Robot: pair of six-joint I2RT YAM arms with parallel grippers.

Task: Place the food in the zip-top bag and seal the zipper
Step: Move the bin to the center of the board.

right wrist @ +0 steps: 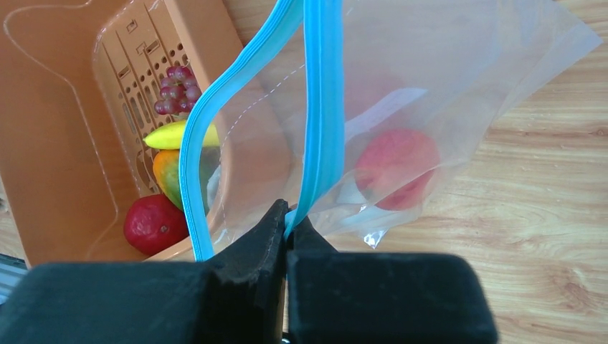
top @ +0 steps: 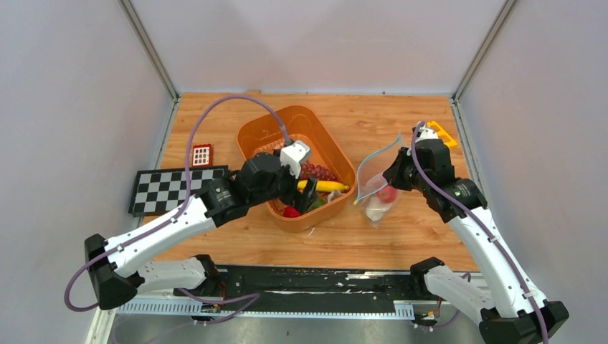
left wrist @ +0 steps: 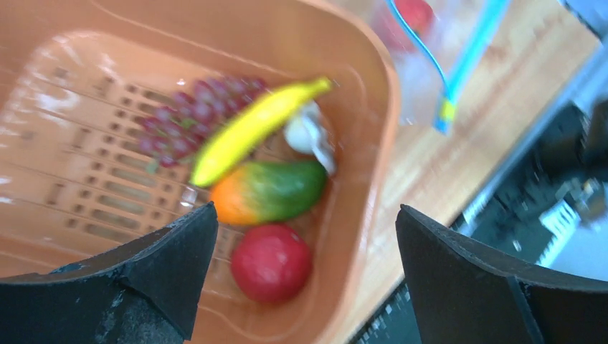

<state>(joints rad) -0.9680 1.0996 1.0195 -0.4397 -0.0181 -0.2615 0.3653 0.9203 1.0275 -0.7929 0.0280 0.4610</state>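
Note:
The robot will next use its left gripper to pick up the purple grapes by their green-stem end (top: 305,174), so their other end stays free to go into the zip-top bag (top: 380,195).
The clear zip-top bag (top: 380,195) lies right of the orange basket (top: 252,135), its mouth held up and open. My right gripper (right wrist: 288,218) is shut on one side of the teal zipper (right wrist: 323,107). A red round fruit (right wrist: 396,166) and a white piece (top: 375,210) are inside the bag. My left gripper (left wrist: 307,215) is open over the basket's near end, with nothing between its fingers. Below it lie a red fruit (left wrist: 271,263), a green-and-orange piece (left wrist: 269,192), a banana (left wrist: 251,129), purple grapes (left wrist: 190,118) and a white garlic-like piece (left wrist: 305,132).
A small red grid block (top: 202,155) and a black-and-white checkerboard (top: 176,188) lie left of the basket. A yellow item (top: 443,134) sits at the back right, behind my right arm. Grey walls close in the table on three sides.

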